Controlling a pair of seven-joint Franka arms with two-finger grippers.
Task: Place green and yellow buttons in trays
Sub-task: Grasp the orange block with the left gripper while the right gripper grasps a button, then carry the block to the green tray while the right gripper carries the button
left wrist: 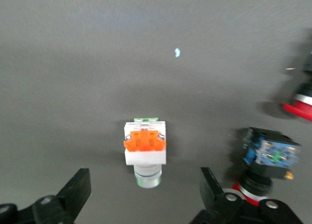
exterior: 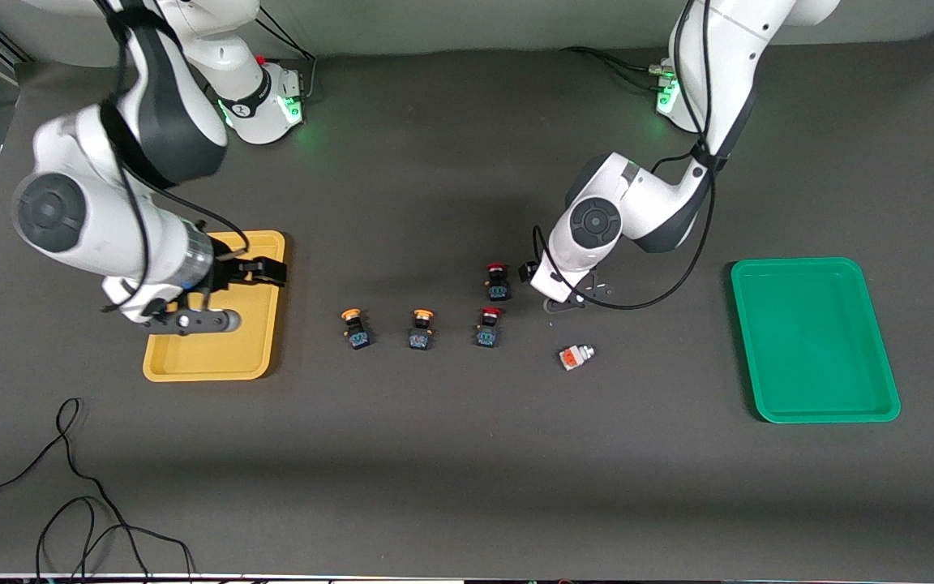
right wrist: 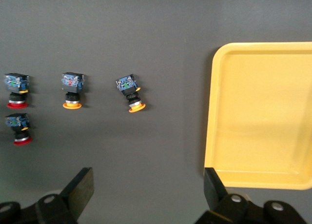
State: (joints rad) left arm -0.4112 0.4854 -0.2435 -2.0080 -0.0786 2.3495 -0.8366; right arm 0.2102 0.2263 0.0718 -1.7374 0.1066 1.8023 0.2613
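Note:
The yellow-capped button needs to go in the yellow tray, so my right gripper will grab it by its black body next.
Two black-bodied buttons with orange-yellow caps stand in a row mid-table; they also show in the right wrist view. One whitish block with an orange-red face and silver tip lies nearer the green tray; a second such block is not in view. My left gripper hovers open over the table by this block, which lies just ahead of the gap between its fingers. My right gripper is open and empty over the inner edge of the yellow tray, which is also in its wrist view.
Two red-capped black buttons stand beside the yellow-capped ones, close to the left gripper; one is right beside its finger. Both trays hold nothing. A black cable lies near the table's front edge.

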